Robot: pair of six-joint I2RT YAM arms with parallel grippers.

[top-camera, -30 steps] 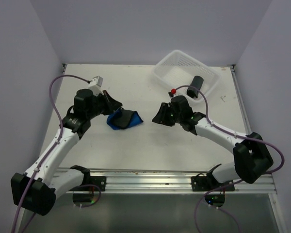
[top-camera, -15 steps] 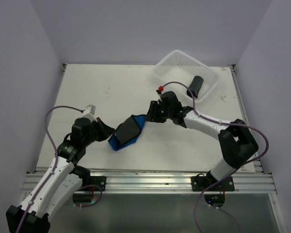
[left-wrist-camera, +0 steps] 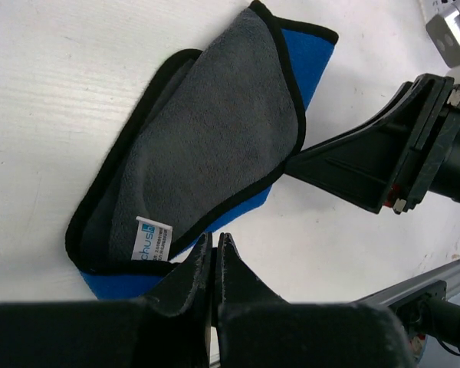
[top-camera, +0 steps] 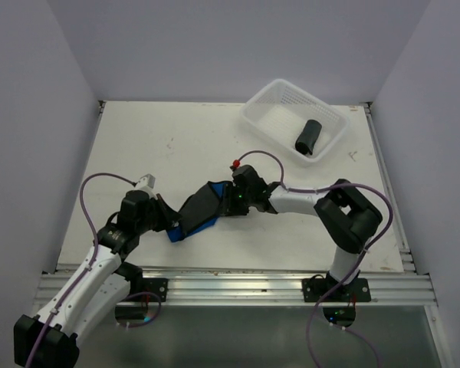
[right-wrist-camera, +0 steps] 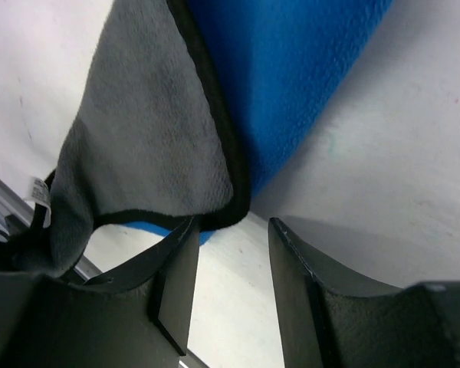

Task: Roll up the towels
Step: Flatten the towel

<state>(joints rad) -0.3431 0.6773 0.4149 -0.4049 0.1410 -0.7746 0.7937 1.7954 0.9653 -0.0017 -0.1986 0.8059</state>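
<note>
My right gripper next grabs the towel by its black-edged grey corner (top-camera: 220,210) (right-wrist-camera: 234,211), opposite my left gripper, to stretch the towel out for rolling.
A blue towel (top-camera: 198,211) with black edging lies stretched out on the table, its grey side folded over the blue (left-wrist-camera: 215,130). My left gripper (top-camera: 167,224) is at its near-left end, shut on the towel's black edge (left-wrist-camera: 213,239). My right gripper (top-camera: 228,201) is at the far-right end and stands open (right-wrist-camera: 233,224). The towel's corner (right-wrist-camera: 161,138) rests against its left finger, and bare table shows between the jaws. A second towel, a dark roll (top-camera: 307,136), lies in the basket.
The white perforated basket (top-camera: 280,107) stands at the back right of the table. The right arm's elbow (top-camera: 353,218) is folded over the right side. The metal rail (top-camera: 238,280) runs along the near edge.
The left gripper pulled back toward the near edge with the towel's end, drawing the bunched towel out long. The right gripper moved left to the far end and its jaws narrowed.
</note>
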